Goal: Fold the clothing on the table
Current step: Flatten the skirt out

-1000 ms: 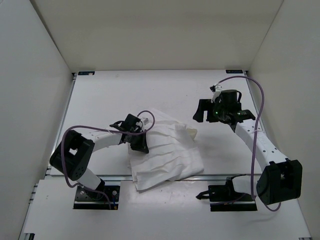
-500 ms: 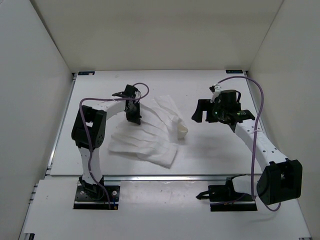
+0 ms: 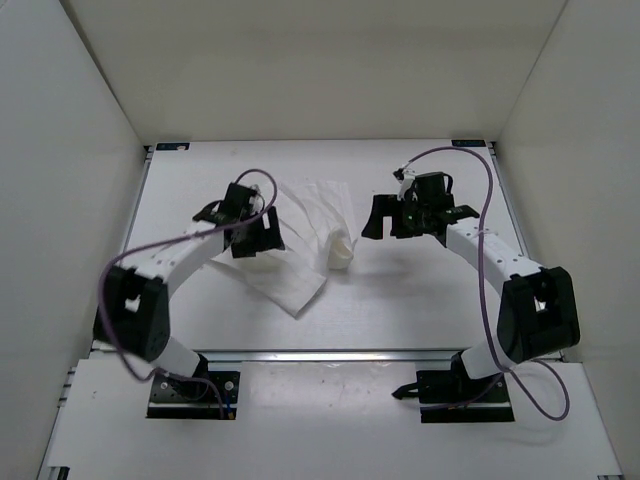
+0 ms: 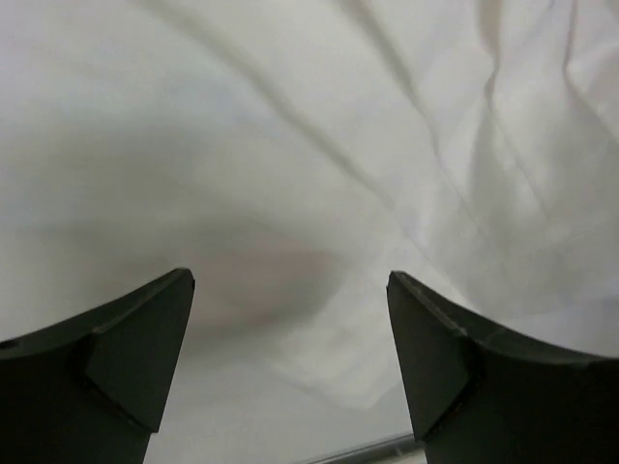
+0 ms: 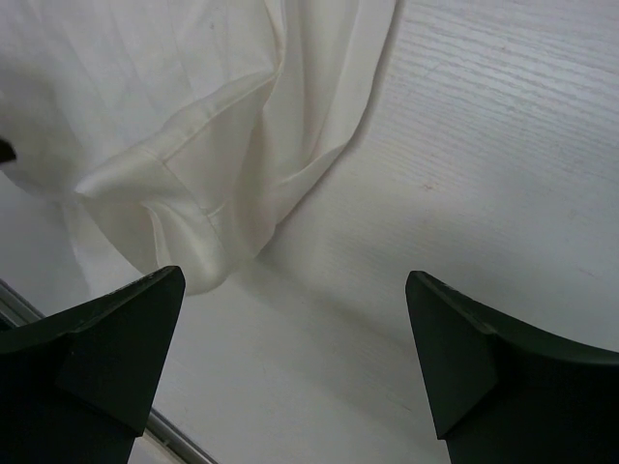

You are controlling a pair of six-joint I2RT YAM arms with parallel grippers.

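Note:
The clothing's edge by the clothing's near corner (image 3: 294,311) (image 4: 360,398) is opposite the bunched lump, and my left gripper needs to grab it there next to spread the clothing for folding.
The clothing (image 3: 300,240) is a thin white garment lying rumpled on the table (image 3: 430,290), left of centre, with a bunched lump at its right edge and a corner pointing toward the near edge. My left gripper (image 3: 245,228) hovers over the clothing's left part. In the left wrist view it (image 4: 290,358) is open, with creased fabric (image 4: 319,145) beneath and nothing between its fingers. My right gripper (image 3: 392,220) stands just right of the bunched edge. It (image 5: 295,353) is open over bare table (image 5: 464,145), with the folded hem of the clothing (image 5: 213,126) ahead to the left.
White walls (image 3: 80,120) enclose the table on three sides. A metal rail (image 3: 330,355) runs along the near edge. Purple cables (image 3: 485,240) loop from both arms. The arm bases (image 3: 190,390) sit at the near edge.
My left gripper carried the clothing away from the near edge toward the back, then opened and let go. The right gripper shifted left toward the bunched edge and stayed open.

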